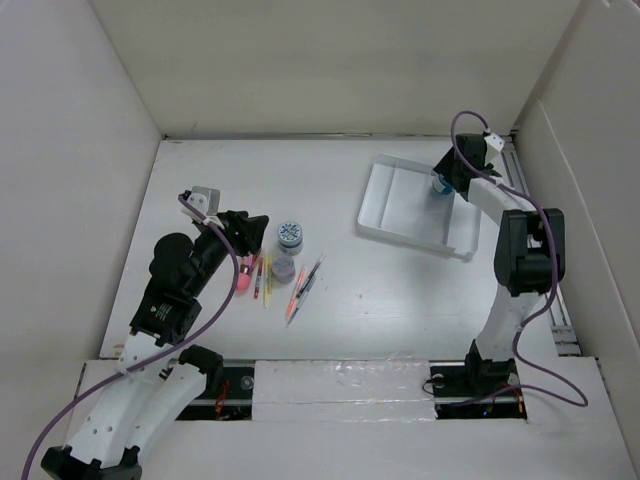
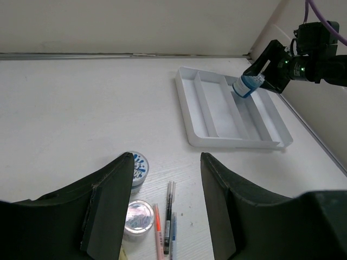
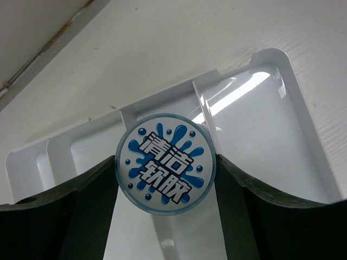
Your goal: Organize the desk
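Observation:
The tub hangs tilted, low over the tray's narrow section between two dividers. It is now time for my right gripper to open.
The desk [image 1: 380, 290] is a white tabletop between tall white walls. My right gripper [image 1: 446, 176] is shut on a round tub with a blue splash label [image 3: 166, 163] and holds it over the white compartmented tray [image 1: 400, 235] at the back right. The left wrist view also shows this tub [image 2: 246, 85] above the tray [image 2: 217, 114]. My left gripper [image 2: 166, 158] is open and empty above a cluster on the desk: a second blue-labelled tub [image 2: 138, 168], a silver-lidded tub [image 2: 138, 216] and several pens [image 2: 169, 216].
In the top view the cluster lies left of centre: the blue tub [image 1: 290, 234], the silver tub [image 1: 283, 267], the pens [image 1: 300, 285] and a pink object [image 1: 243, 278]. A rail [image 1: 545, 290] runs along the right wall.

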{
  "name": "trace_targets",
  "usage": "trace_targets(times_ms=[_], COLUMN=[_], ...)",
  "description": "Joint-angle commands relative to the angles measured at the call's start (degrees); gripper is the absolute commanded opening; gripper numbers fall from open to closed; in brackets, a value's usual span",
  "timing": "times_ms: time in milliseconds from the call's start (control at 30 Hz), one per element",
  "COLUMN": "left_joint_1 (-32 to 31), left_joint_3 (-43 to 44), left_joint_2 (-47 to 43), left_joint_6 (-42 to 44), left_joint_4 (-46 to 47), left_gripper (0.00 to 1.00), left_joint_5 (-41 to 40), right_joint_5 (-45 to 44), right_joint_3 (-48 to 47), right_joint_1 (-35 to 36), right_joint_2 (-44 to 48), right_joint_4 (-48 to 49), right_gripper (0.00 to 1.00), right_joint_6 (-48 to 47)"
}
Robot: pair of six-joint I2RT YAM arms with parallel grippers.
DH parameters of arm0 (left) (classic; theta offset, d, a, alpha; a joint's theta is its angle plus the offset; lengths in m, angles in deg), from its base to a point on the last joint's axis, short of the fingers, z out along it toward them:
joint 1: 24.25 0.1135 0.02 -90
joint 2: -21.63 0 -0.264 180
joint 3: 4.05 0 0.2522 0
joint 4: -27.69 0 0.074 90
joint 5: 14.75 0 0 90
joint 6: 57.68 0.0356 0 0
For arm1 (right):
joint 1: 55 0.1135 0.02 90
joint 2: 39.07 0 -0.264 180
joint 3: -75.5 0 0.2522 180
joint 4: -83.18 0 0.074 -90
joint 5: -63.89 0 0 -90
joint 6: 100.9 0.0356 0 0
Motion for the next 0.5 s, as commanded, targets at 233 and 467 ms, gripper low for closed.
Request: trace_targets(times_ms=[233, 467], left_joint_1=[-0.06, -0.06], left_joint_3=[0.85, 0.94], left_joint_2=[-1.01, -0.75], left_joint_6=[-0.39, -0.40], left_joint_4=[1.94, 1.94], left_gripper=[0.48, 0.48], left_joint_5=[0.30, 0.30], right_joint_5=[-1.25, -3.36], right_joint_3=[-7.23, 1.91], right_joint_1=[1.46, 8.49], right_joint_2=[-2.38, 6.76], right_joint_4=[-2.07, 9.00], right_gripper=[0.88, 0.92], right_joint_6=[-2.44, -5.25])
